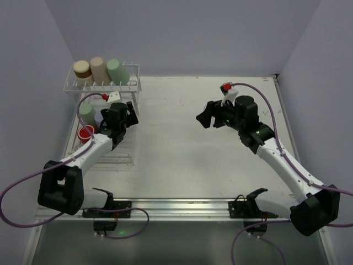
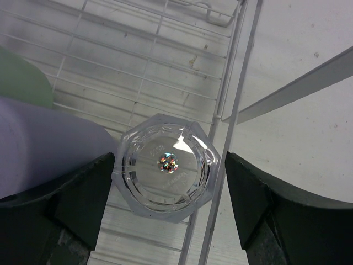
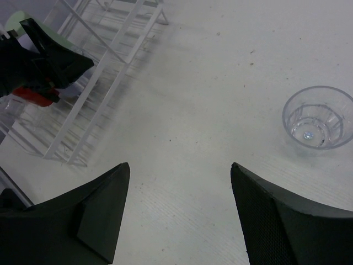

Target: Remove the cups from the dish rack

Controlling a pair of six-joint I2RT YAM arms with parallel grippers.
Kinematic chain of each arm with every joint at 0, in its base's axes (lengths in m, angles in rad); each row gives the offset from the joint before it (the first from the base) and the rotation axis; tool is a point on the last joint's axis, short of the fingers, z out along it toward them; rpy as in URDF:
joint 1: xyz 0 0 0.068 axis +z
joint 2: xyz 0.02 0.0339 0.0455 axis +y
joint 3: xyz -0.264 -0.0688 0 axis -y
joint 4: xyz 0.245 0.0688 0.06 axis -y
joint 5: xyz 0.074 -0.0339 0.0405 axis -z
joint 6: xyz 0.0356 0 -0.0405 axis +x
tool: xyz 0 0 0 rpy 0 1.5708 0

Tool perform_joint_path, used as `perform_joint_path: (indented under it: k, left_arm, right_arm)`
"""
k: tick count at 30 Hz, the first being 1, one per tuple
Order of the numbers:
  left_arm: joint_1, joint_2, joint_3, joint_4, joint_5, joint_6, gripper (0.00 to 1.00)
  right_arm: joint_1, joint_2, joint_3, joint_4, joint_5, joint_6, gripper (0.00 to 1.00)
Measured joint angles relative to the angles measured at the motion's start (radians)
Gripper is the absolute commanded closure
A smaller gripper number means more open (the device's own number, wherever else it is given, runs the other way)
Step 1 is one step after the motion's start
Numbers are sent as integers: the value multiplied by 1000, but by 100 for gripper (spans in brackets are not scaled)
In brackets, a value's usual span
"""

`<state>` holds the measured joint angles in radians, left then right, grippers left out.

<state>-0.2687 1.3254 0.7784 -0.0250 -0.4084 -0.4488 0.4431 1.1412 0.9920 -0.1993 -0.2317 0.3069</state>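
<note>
A bar of the rack shows between the clear glass cup and one open finger. My left gripper would leave the cup on the rack's grid (image 2: 165, 61) if I lifted it now.
The white wire dish rack (image 1: 124, 152) stands at the left. Its raised shelf holds a tan-brown cup (image 1: 83, 69), a beige cup (image 1: 100, 69) and a pale green cup (image 1: 117, 70). On its flat base are another pale green cup (image 1: 85, 114), a purple cup (image 1: 100, 118) and a red cup (image 1: 86, 133). My left gripper (image 1: 126, 115) hovers over the rack. In the left wrist view it (image 2: 170, 165) is open, jaws on either side of an upturned clear glass cup (image 2: 165, 165) on the rack grid (image 2: 165, 61), beside the purple cup (image 2: 44, 138). My right gripper (image 1: 207, 117) is open and empty (image 3: 180, 165) over the table.
A second clear glass cup (image 3: 319, 117) stands upright on the table, right of my right gripper in the right wrist view. That view also shows the rack's edge (image 3: 83, 121) and the red cup (image 3: 33, 95). Walls close in the table at the back and sides.
</note>
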Motion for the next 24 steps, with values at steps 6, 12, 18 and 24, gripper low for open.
perform_joint_path:
  k: [6,12,18,24]
  left_arm:
    - [0,26,13,15,-18,10,44]
    - [0,10,9,13,-19,15,69]
    - [-3,-163,-23,-32,7,11,80]
    - [-8,-406,-24,-130,112,-29,84]
  right_arm:
    - [0,0,0,5,-16,3,24]
    - [0,0,0,5,-25,7,24]
    - [0,-12,-21,33,-64,42,19]
    - [81,-30,-68,120,-91,145,6]
